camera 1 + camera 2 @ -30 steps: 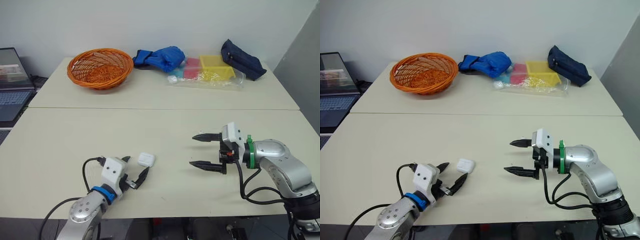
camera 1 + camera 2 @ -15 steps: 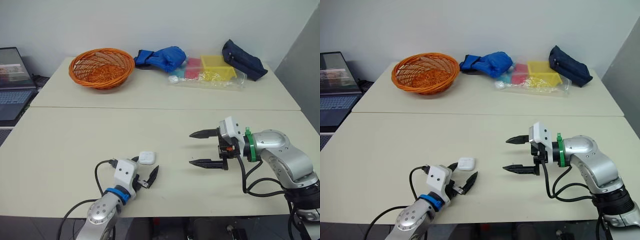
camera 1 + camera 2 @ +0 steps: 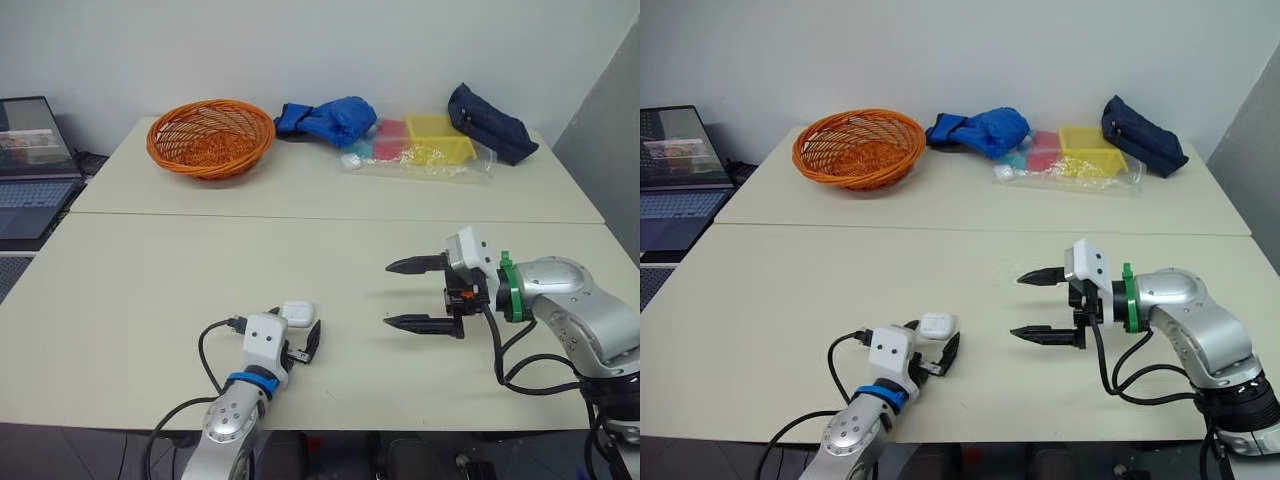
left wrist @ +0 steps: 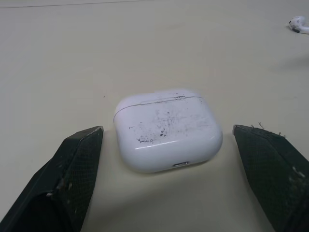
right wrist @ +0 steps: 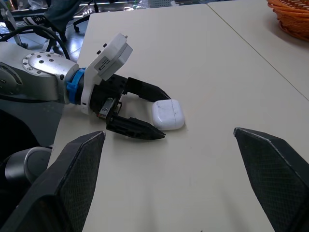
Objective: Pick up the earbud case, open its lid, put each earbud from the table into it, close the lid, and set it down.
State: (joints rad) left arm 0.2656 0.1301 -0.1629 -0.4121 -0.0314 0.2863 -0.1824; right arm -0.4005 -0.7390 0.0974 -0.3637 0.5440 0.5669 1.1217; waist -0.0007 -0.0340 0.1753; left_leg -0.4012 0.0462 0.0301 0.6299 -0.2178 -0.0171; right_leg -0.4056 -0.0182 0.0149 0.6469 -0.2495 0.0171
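Note:
I will next use my left gripper to grab the white earbud case by its body below the seam (image 4: 169, 135), so that its lid stays free to open.
The white earbud case (image 4: 168, 129) lies flat on the near table with its lid closed. My left gripper (image 3: 295, 328) is open and low over the table, one black finger on each side of the case, with a gap on both sides. From the right wrist view the case (image 5: 168, 114) sits just between those fingertips (image 5: 155, 134). A small white earbud (image 4: 299, 24) lies on the table farther off, beyond the case. My right gripper (image 3: 389, 294) hovers open to the right of the case, pointing towards it, holding nothing.
On the far table stand an orange wicker basket (image 3: 211, 137), a blue cloth bundle (image 3: 325, 117), a plastic bag with yellow and pink boxes (image 3: 425, 148) and a navy pouch (image 3: 488, 120). A laptop (image 3: 30, 165) sits off the left edge. A seam (image 3: 300, 216) divides the two tables.
My left gripper has slid forward and to the right, so its open fingers now bracket the case. The right gripper has hardly moved. The camera has shifted slightly.

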